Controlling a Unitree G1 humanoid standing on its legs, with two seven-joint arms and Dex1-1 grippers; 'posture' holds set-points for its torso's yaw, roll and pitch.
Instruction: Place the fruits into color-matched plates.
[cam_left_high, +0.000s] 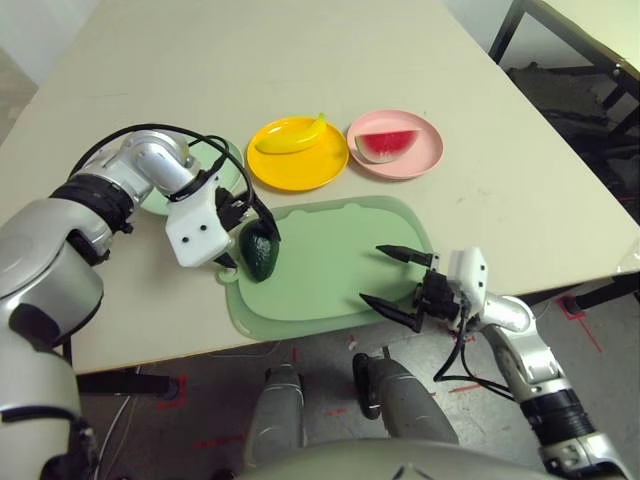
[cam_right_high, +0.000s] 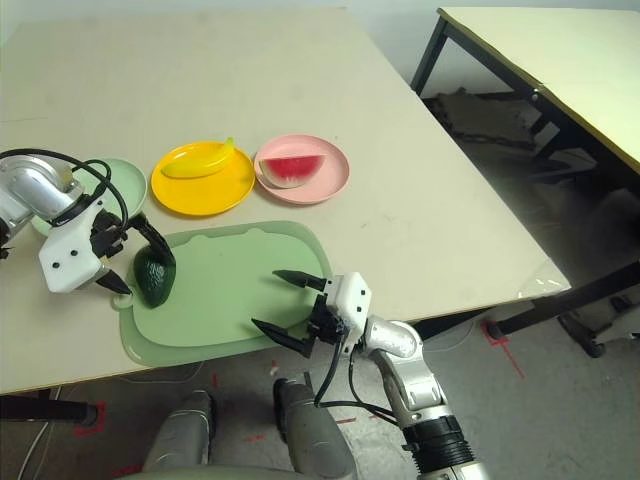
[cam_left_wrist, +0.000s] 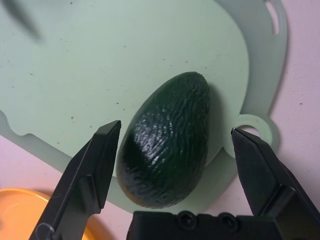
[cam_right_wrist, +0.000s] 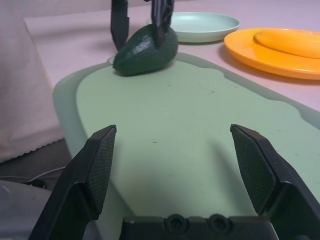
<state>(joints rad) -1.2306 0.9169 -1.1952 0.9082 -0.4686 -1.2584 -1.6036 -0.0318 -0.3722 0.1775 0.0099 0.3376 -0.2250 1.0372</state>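
My left gripper has its fingers on both sides of the dark green avocado (cam_left_high: 261, 254). It needs to close on the avocado.
A dark green avocado (cam_left_high: 261, 254) lies on the left end of the pale green cutting mat (cam_left_high: 325, 265). My left gripper (cam_left_high: 250, 245) is open, one finger on each side of the avocado (cam_left_wrist: 167, 137), with small gaps showing. The yellow banana (cam_left_high: 293, 138) rests in the yellow plate (cam_left_high: 297, 170). To its right, the watermelon wedge (cam_left_high: 388, 145) sits in the pink plate (cam_left_high: 428, 150). The mint green plate (cam_right_high: 120, 180), behind my left arm, holds nothing that I can see. My right gripper (cam_left_high: 372, 274) hovers open over the mat's right end, holding nothing.
The mat's loop tab (cam_left_wrist: 252, 131) lies beside the avocado near the table's front edge. A second table (cam_right_high: 560, 60) and its black legs stand off to the right. Bare tabletop stretches behind the plates.
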